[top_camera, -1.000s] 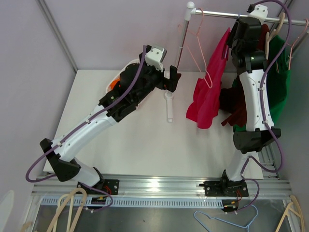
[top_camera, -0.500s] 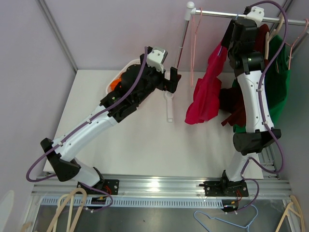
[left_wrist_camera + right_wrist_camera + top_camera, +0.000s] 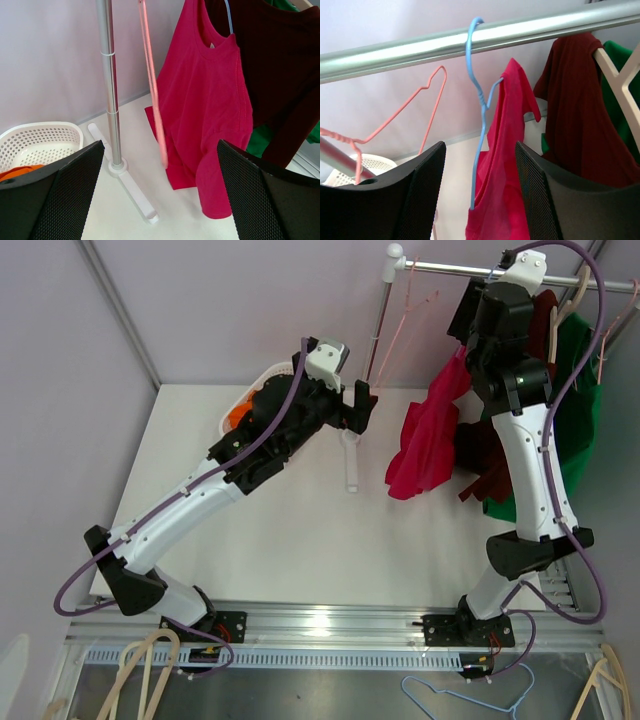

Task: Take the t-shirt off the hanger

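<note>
The robot's right gripper needs to hold the blue wire hanger next by its stem just below the hook [image 3: 481, 96], so the red t-shirt stays free to be removed.
The red t-shirt [image 3: 425, 440] hangs on a blue wire hanger [image 3: 481, 125] hooked over the metal rail [image 3: 395, 52]. It also shows in the left wrist view [image 3: 210, 110] and the right wrist view [image 3: 502, 165]. My right gripper [image 3: 477, 200] is open, high up just below the rail [image 3: 440, 267]. The hanger's stem and the shirt's shoulder lie between its fingers without contact. In the top view it [image 3: 464, 318] is at the shirt's top. My left gripper [image 3: 160, 200] is open and empty, left of the shirt by the stand pole [image 3: 109, 90], also seen from the top [image 3: 360, 405].
An empty pink wire hanger [image 3: 420, 95] hangs on the rail left of the blue one. A dark maroon shirt [image 3: 570, 125] and a green shirt [image 3: 580, 410] hang to the right. A white basket [image 3: 35, 140] holding orange cloth stands behind the left arm.
The right wrist has risen and shifted slightly left along the rail. The red shirt has swung beneath it, and the pink hanger has swung back towards the pole. The left arm is almost unmoved.
</note>
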Controlling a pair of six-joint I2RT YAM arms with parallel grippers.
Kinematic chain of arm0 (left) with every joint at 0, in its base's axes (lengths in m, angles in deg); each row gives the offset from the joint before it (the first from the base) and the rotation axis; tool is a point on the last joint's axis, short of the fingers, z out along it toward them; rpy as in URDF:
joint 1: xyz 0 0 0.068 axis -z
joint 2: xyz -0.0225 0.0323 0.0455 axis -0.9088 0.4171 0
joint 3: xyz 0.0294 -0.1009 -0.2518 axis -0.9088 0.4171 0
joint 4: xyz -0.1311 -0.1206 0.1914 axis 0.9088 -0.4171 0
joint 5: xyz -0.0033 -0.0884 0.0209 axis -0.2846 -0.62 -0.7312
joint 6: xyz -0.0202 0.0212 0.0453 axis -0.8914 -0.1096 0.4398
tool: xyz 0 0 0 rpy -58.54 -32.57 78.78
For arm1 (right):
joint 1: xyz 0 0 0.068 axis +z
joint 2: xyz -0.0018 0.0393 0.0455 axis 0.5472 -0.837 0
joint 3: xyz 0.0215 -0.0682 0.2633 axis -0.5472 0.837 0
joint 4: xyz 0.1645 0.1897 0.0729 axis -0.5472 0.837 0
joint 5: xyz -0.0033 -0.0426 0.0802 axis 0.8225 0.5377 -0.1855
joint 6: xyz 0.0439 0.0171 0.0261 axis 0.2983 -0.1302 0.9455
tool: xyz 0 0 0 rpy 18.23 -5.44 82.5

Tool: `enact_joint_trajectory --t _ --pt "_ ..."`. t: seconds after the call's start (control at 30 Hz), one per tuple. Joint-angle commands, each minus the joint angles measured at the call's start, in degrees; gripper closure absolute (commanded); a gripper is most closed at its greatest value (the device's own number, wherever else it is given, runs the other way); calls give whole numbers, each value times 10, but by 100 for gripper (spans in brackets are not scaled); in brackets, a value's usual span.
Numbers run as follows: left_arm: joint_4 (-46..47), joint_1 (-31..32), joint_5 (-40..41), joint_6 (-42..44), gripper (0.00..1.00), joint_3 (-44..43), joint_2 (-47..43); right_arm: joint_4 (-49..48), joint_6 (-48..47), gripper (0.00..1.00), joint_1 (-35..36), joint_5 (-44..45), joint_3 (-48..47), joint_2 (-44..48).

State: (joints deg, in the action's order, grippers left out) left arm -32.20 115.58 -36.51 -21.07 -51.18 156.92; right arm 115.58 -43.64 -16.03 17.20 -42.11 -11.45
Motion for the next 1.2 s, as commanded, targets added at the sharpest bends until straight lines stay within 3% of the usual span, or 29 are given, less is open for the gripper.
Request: enact_joint_trajectory --t 0.0,0.17,0.4,0.5,0.53,0.57,0.8,0.93,1.17 --pt "17 7 -4 10 1 -3 -14 -3 -11 38 -4 15 -24 -18" --pt "14 7 0 14 0 -3 -15 31 -8 38 -19 9 -106 -72" --pt "14 7 10 23 0 -3 -16 2 1 40 -47 -17 -119 -102" --pt "15 7 12 25 1 -1 -15 -7 -1 49 -50 -18 -123 -115" --pt "15 7 14 27 1 0 -15 -12 -3 61 -50 -20 -120 -116" --pt "16 7 14 28 0 0 -15 -15 -5 65 -50 -20 -120 -116" --pt "17 7 18 33 0 4 -11 -40 0 66 -62 -47 -119 -123" --pt "16 7 20 33 0 6 -11 -42 0 83 -66 -50 -127 -134" --pt "17 7 21 32 1 12 -13 -38 -2 87 -68 -57 -124 -141"
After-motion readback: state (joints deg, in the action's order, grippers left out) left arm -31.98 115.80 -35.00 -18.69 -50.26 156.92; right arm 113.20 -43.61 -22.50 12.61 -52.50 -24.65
